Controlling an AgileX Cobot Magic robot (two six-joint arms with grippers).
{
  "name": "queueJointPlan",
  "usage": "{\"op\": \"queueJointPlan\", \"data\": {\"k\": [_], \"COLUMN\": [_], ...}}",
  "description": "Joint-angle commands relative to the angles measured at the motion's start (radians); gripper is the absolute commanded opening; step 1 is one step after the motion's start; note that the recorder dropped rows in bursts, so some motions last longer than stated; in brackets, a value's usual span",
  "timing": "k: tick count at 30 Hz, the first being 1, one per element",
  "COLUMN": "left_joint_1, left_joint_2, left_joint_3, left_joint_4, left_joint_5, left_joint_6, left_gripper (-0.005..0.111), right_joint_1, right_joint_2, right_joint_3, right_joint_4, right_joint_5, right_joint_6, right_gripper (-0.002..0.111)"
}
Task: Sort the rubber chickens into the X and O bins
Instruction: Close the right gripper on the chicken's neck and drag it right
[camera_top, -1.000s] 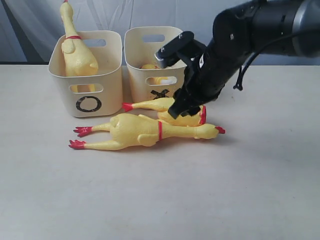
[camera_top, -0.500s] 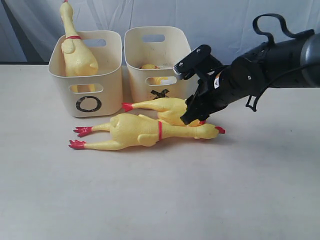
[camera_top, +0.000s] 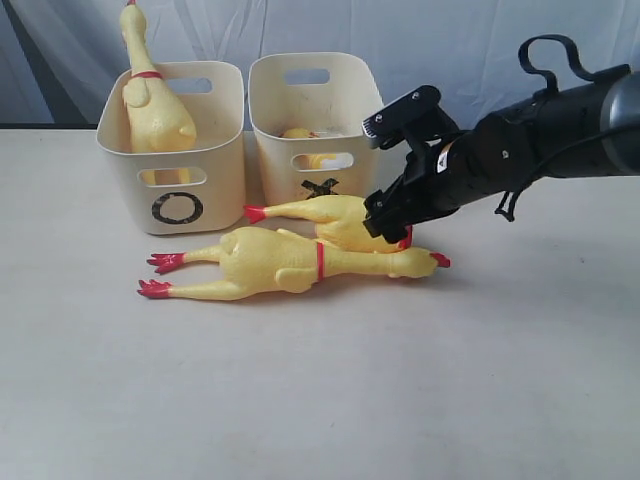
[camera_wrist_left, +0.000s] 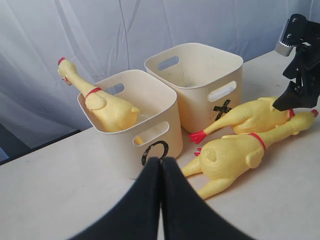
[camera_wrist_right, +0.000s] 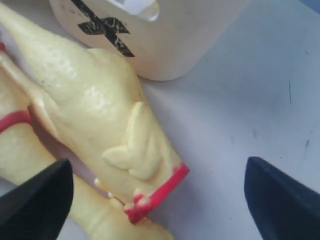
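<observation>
My right gripper next needs to grab the rear chicken by its red-banded neck end (camera_wrist_right: 152, 192), so that it can sort the chicken into the X bin (camera_wrist_right: 145, 35).
One rubber chicken (camera_top: 152, 105) stands head-up in the O bin (camera_top: 200, 205). Two more lie on the table in front of the X bin (camera_top: 290, 100): a front chicken (camera_top: 285, 265) and a rear chicken (camera_top: 335, 215) close behind it. My right gripper (camera_top: 388, 226) is open, low over the rear chicken's neck end. In the right wrist view its fingertips (camera_wrist_right: 35, 195) straddle the rear chicken (camera_wrist_right: 95, 105) at the red neck band (camera_wrist_right: 162, 190), apart from it. My left gripper (camera_wrist_left: 161, 162) is shut on nothing, back from the O bin (camera_wrist_left: 125, 145), and is out of the exterior view.
Something small and yellow (camera_top: 298, 133) shows inside the X bin, behind its slot handle. A pale curtain (camera_top: 400, 30) hangs behind the bins. The front chicken's red feet (camera_top: 158, 277) point left, its head (camera_top: 430, 262) right, just under my right arm.
My right arm has dropped lower and swung right. Its gripper has shifted from above the rear chicken's body toward the neck end. The chickens and bins have not moved.
</observation>
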Motion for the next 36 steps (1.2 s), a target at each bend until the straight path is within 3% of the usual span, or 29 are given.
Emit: {"op": "queueJointPlan", "data": {"k": [1, 12, 17, 22, 23, 26, 28, 36], "left_joint_1": [-0.005, -0.005, -0.005, -0.005, -0.005, -0.005, -0.005, -0.005], "left_joint_2": [-0.01, -0.01, -0.01, -0.01, -0.01, -0.01, -0.01, -0.01], "left_joint_3": [0.004, 0.004, 0.004, 0.004, 0.004, 0.004, 0.004, 0.004], "left_joint_4": [0.005, 0.005, 0.005, 0.005, 0.005, 0.005, 0.005, 0.005], "left_joint_5": [-0.013, -0.015, -0.015, -0.015, -0.015, -0.015, -0.015, -0.013], "left_joint_6": [-0.001, -0.001, -0.001, -0.001, -0.001, -0.001, -0.001, -0.001], "left_gripper": [0.0, 0.0, 0.0, 0.0, 0.0, 0.0, 0.0, 0.0], "right_joint_1": [0.006, 0.017, 0.017, 0.017, 0.017, 0.017, 0.017, 0.017], "right_joint_2": [0.02, 0.099, 0.125, 0.127, 0.127, 0.127, 0.127, 0.127], "right_joint_3": [0.004, 0.002, 0.001, 0.001, 0.001, 0.001, 0.001, 0.001], "right_joint_4": [0.009, 0.007, 0.007, 0.007, 0.007, 0.007, 0.007, -0.024], "right_joint_5": [-0.039, -0.104, -0.134, -0.127, -0.125, -0.125, -0.125, -0.1], "right_joint_6": [-0.002, -0.002, -0.002, -0.002, -0.002, -0.002, -0.002, -0.002], "right_gripper": [0.086, 0.086, 0.08, 0.079, 0.078, 0.055, 0.046, 0.026]}}
